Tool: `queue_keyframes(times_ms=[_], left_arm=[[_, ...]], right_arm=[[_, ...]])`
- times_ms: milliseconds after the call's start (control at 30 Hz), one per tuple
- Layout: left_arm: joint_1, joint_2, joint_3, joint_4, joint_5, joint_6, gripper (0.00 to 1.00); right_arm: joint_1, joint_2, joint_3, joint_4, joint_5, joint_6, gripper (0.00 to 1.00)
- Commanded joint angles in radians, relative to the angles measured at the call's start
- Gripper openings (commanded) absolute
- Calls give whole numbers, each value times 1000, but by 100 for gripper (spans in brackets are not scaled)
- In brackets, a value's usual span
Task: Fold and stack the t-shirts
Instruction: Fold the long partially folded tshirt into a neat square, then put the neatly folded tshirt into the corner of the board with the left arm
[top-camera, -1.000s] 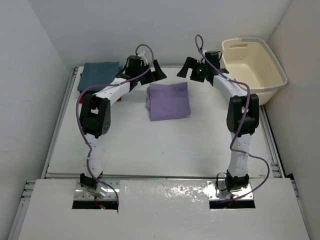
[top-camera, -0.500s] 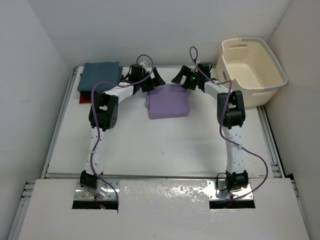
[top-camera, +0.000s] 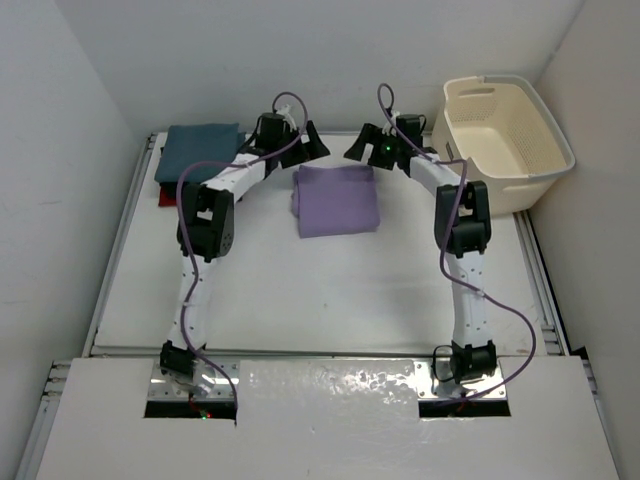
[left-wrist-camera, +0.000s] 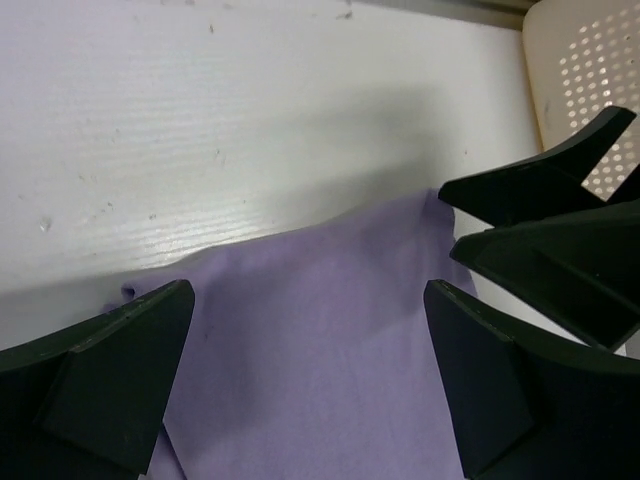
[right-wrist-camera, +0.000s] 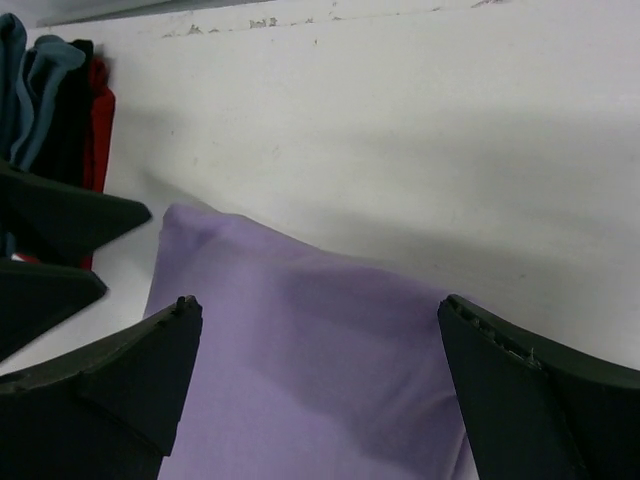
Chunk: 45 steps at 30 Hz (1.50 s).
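Observation:
My left gripper next grabs the folded lavender t-shirt (top-camera: 337, 200) by its layered side edge nearest the stack, to stack the t-shirt flat.
A folded lavender t-shirt (top-camera: 337, 200) lies flat on the white table; it also shows in the left wrist view (left-wrist-camera: 320, 350) and the right wrist view (right-wrist-camera: 310, 370). My left gripper (top-camera: 308, 146) is open and empty above its far left corner. My right gripper (top-camera: 362, 146) is open and empty above its far right corner. At the far left corner a folded teal t-shirt (top-camera: 200, 151) tops a stack over a red t-shirt (top-camera: 164, 195). The right wrist view shows teal (right-wrist-camera: 25, 70), black (right-wrist-camera: 68, 120) and red (right-wrist-camera: 100, 130) layers of that stack.
A cream perforated laundry basket (top-camera: 505, 130) stands at the far right corner, close to my right arm; its wall shows in the left wrist view (left-wrist-camera: 580, 80). The white back wall runs just behind both grippers.
Both grippers dropped down to the lavender t-shirt's far edge half a second ago and have now lifted slightly off it. Both stay open. The shirt lies unmoved.

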Motion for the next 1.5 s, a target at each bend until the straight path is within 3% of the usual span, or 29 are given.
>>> queue_keyframes(times_ms=[0,67,167,233,367,667,800,1033,1133,1167,1200,1233,1333,1467], left_arm=[[-2,-117,33,-48,-43,64,100],[-8,-186,-9,-76,-79,74,100],[-14,-296,-204,-100,-189,66,100],[-19,-377,-319,-102,-234,54,100],[-27,-404,-434,-82,-215,61,100],[-31,-301,-429,-122,-215,70,99],[-40,-226,-384,-148,-212,80,88],[-94,-167,-390,-157,-195,94,71],[-108,-148,-386,-151,-191,94,56],[-109,-135,-381,-150,-192,92,44],[-109,-129,-366,-151,-195,89,38],[-109,-120,-356,-154,-198,90,24],[-108,-108,-303,-177,-218,112,0],[-106,-132,-238,-199,-238,205,0]], right_arm=[[-5,-125,32,-55,25,-95,99],[-5,-175,-30,-51,25,-109,99],[-5,-307,-179,-26,46,-145,99],[-5,-424,-369,6,92,-166,99],[-5,-608,-550,38,125,-168,99],[-5,-913,-972,117,146,-159,99],[-5,-1025,-1113,133,161,-154,99],[-5,-1111,-1152,51,264,-221,99],[-5,-1125,-1164,48,277,-224,99],[-5,-1128,-1167,48,278,-226,99],[-5,-1131,-1167,45,283,-228,99],[-5,-1134,-1167,41,287,-231,99],[-5,-1142,-1172,41,312,-241,99],[-5,-1148,-1172,11,332,-255,99]])
